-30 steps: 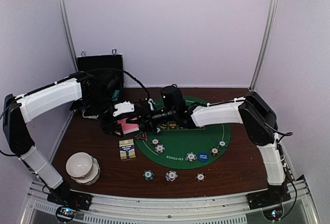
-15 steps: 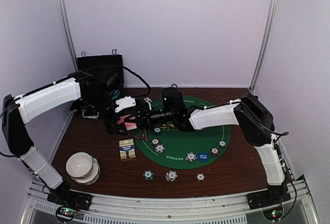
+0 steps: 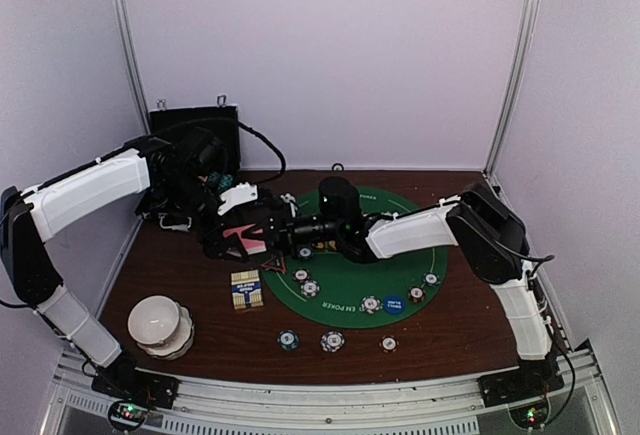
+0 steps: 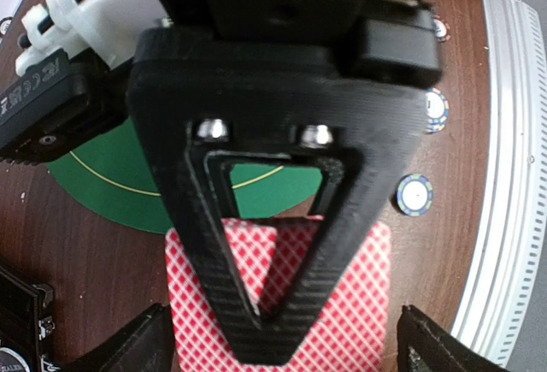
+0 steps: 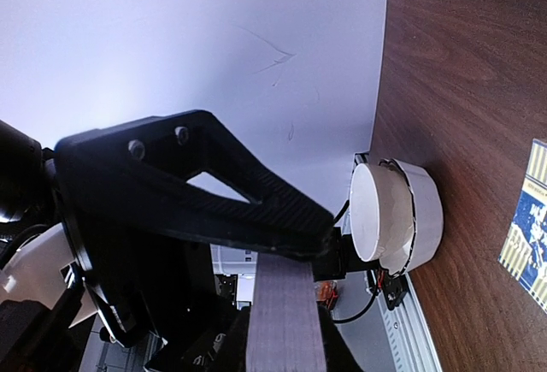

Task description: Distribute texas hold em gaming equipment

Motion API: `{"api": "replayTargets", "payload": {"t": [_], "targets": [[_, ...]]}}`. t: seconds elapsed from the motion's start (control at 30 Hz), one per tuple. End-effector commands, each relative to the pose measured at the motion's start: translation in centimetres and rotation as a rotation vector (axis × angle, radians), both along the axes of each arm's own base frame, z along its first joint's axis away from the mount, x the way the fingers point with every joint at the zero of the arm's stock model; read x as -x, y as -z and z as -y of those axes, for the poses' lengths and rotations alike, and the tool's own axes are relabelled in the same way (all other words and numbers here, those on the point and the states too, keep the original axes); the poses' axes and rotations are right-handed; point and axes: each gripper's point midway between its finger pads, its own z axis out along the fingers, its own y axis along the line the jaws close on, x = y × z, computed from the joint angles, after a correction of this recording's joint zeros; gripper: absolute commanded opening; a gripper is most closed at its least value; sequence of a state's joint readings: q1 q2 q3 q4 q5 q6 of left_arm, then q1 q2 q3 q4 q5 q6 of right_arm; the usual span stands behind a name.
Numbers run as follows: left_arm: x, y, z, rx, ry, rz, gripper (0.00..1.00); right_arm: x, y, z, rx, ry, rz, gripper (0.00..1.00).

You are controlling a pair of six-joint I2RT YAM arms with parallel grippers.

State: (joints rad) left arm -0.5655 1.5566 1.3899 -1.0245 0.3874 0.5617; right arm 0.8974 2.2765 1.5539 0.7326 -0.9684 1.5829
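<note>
Wood shows between the deck's edge and a finger in the left wrist view, so my left gripper should move about 2 cm down and about 1 cm to the left before closing on the deck.
A stack of pink-backed playing cards hangs above the wood just left of the green mat. My right gripper is shut on the cards; in the right wrist view the stack shows edge-on as a grey slab between the jaws. My left gripper is open, its fingertips standing apart on either side of the cards. Striped chips and a blue button lie on the mat. Three more chips lie on the wood. A red-black triangle marker sits at the mat's left edge.
A blue-and-yellow card box lies left of the mat. The white bowl stack stands at the front left. The black case stands open against the back wall, behind the left arm.
My left gripper has opened and let go of the cards. My right gripper has closed on them and shifted slightly left.
</note>
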Motion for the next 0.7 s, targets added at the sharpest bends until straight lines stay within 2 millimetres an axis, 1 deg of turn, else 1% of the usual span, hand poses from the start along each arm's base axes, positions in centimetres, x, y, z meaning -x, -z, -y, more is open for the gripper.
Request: {"api": "replayTargets", "payload": {"t": [0.0,0.1,0.2,0.37,0.47,0.57,0.63,0.67], "targets": [[1.6,-1.1,-0.2,0.035,0.059,-0.006,0.9,0.4,-2.1,0.2,-0.063,-0.008,0.047,0.08],[2.1,-0.5,-0.7,0.015,0.078,-0.015,0.87,0.3,-2.3,0.3,-0.062,-0.006,0.049,0.07],[2.3,0.0,-0.9,-0.001,0.086,-0.015,0.86,0.3,-2.4,0.3,-0.065,-0.003,0.051,0.07],[1.1,0.3,-0.9,-0.011,0.056,0.027,0.82,0.3,-2.5,0.2,-0.063,-0.006,0.052,0.07],[0.0,0.5,-1.0,-0.025,0.027,0.063,0.85,0.4,-2.5,0.3,-0.06,-0.009,0.052,0.06],[0.0,0.5,-0.8,-0.02,0.031,0.06,0.86,0.4,-2.3,0.3,-0.051,-0.011,0.053,0.06],[0.1,0.7,-0.9,-0.029,0.034,0.058,0.9,0.4,-2.3,0.3,-0.051,-0.014,0.054,0.06],[0.1,0.8,-1.0,-0.032,0.032,0.058,0.94,0.4,-2.4,0.3,-0.049,-0.016,0.055,0.05]]}}
